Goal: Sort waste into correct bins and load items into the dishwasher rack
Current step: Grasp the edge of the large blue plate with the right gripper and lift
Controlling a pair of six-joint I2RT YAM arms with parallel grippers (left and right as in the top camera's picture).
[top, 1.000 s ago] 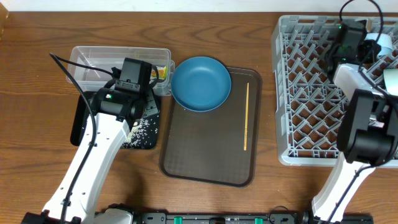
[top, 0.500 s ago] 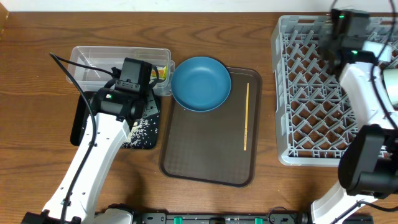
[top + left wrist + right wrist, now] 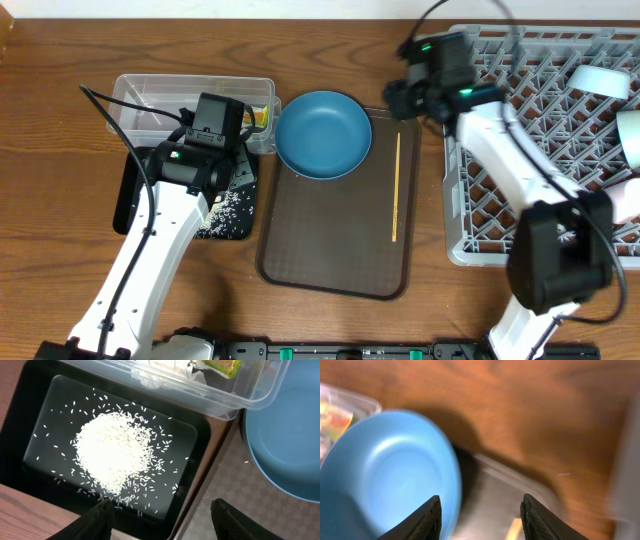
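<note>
The robot's right gripper will next grab the dark blue plate's rim on its rack-facing side [image 3: 369, 132], so the plate's opposite edge stays free to load into the rack [image 3: 500, 200].
The blue plate [image 3: 323, 133] lies on the far left corner of the brown tray [image 3: 335, 250]; it also shows in the right wrist view [image 3: 385, 480] and the left wrist view [image 3: 285, 450]. The chopsticks [image 3: 396, 187] lie on the tray's right side. My right gripper [image 3: 398, 98] is open and empty, just right of the plate. My left gripper [image 3: 160, 520] is open and empty over the black tray [image 3: 45, 390], which holds the rice heap [image 3: 112, 452]. The clear tub [image 3: 150, 95] holds the tissue [image 3: 165, 367] and the wrapper [image 3: 222, 366]. The grey rack [image 3: 500, 200] holds a bowl [image 3: 600, 78] and a mint bowl [image 3: 630, 135].
The brown tray lies between the black tray and the rack. Bare wood table [image 3: 60, 250] runs along the left side and the front edge. The right arm reaches from the rack side across the tray's far right corner.
My right gripper has swung left from over the rack's far right corner to the tray's far edge beside the blue plate. A pale bowl now shows in the rack. The left arm has not moved.
</note>
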